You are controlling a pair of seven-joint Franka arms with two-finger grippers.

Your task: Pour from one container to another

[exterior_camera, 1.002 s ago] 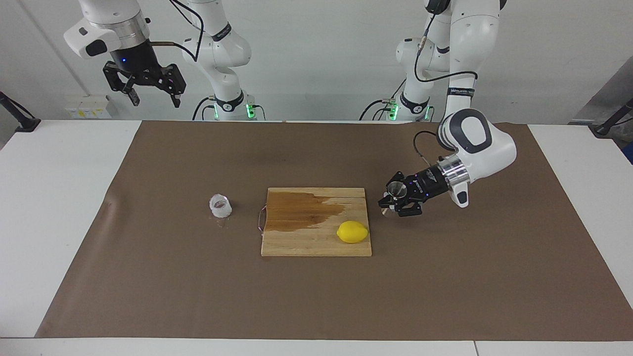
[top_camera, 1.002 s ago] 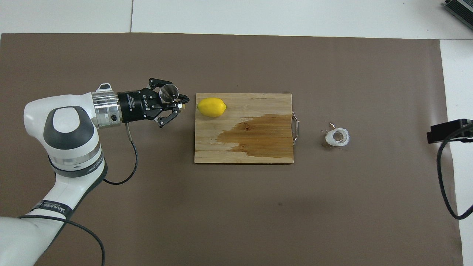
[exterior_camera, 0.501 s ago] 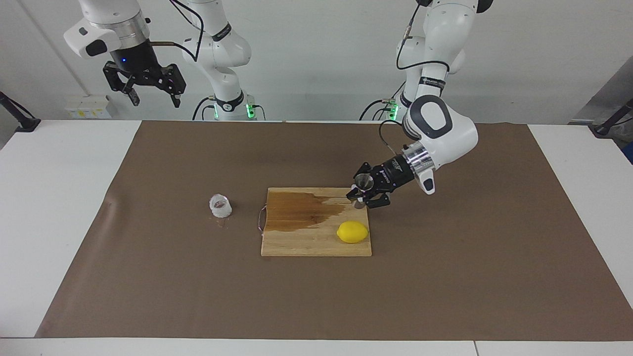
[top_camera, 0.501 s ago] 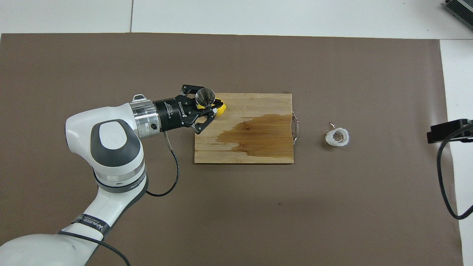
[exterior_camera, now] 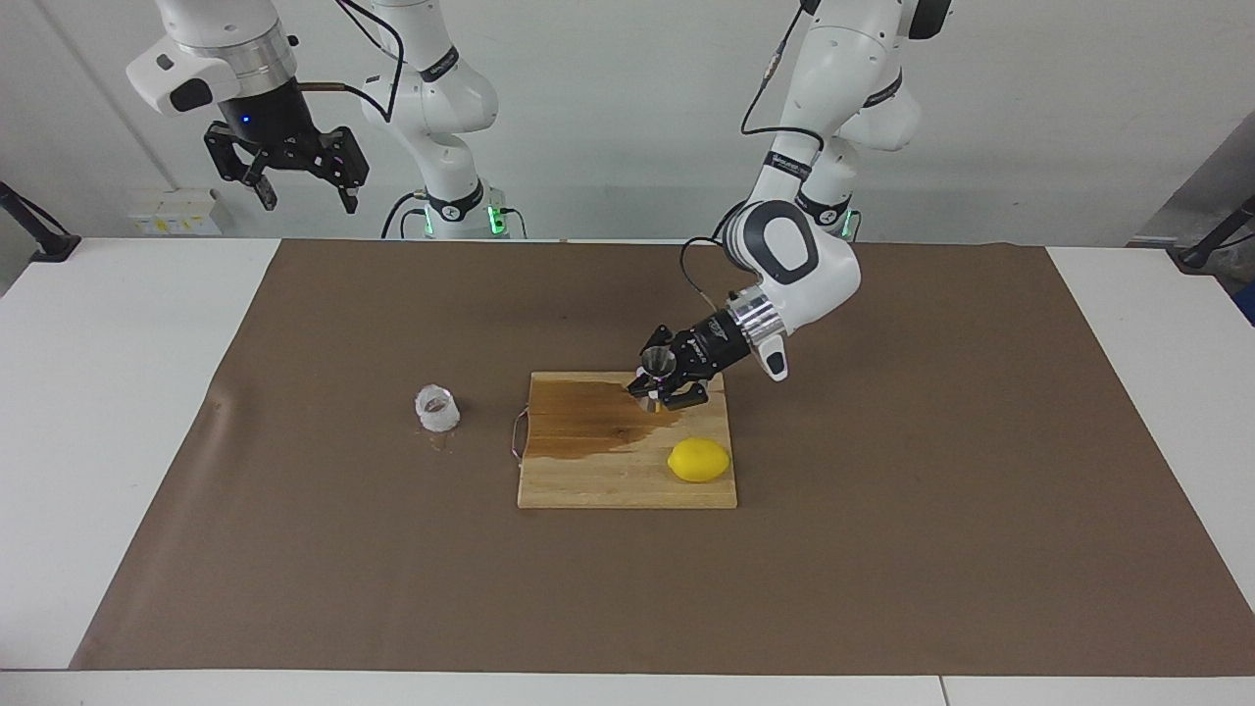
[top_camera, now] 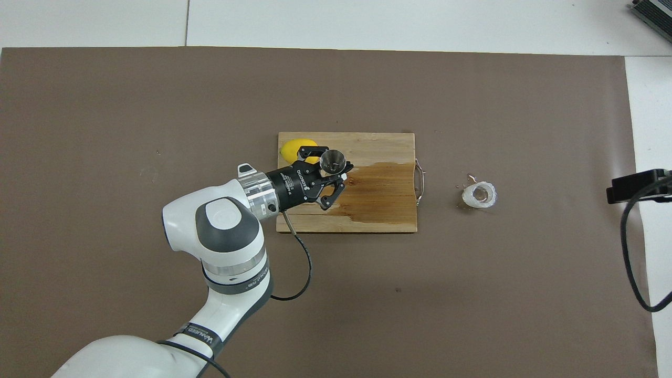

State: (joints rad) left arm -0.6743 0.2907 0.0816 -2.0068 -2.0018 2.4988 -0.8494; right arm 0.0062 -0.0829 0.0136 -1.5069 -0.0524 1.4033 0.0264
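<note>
My left gripper keeps hold of the jigger for now, since the jigger hangs above the wooden cutting board. It should first lower the jigger about 6 cm and move it about 2 cm away from the lemon, then let go.
My left gripper (exterior_camera: 660, 381) (top_camera: 335, 173) is shut on the small steel hourglass jigger (exterior_camera: 657, 370) (top_camera: 332, 160) and holds it upright over the wooden cutting board (exterior_camera: 588, 471) (top_camera: 378, 149), above the edge of a wet stain. The squat clear glass cup (exterior_camera: 437, 407) (top_camera: 479, 195) stands on the brown mat beside the board's handle, toward the right arm's end of the table. My right gripper (exterior_camera: 285, 178) is open, raised high near its base, and waits.
A yellow lemon (exterior_camera: 699, 460) (top_camera: 293, 148) lies on the board's corner farthest from the robots, toward the left arm's end, partly covered by my left gripper in the overhead view. A metal handle (top_camera: 419, 181) sticks out of the board toward the cup.
My left gripper has carried the jigger from the mat beside the board to over the board, toward the right arm's end. The right arm and the cup have not moved.
</note>
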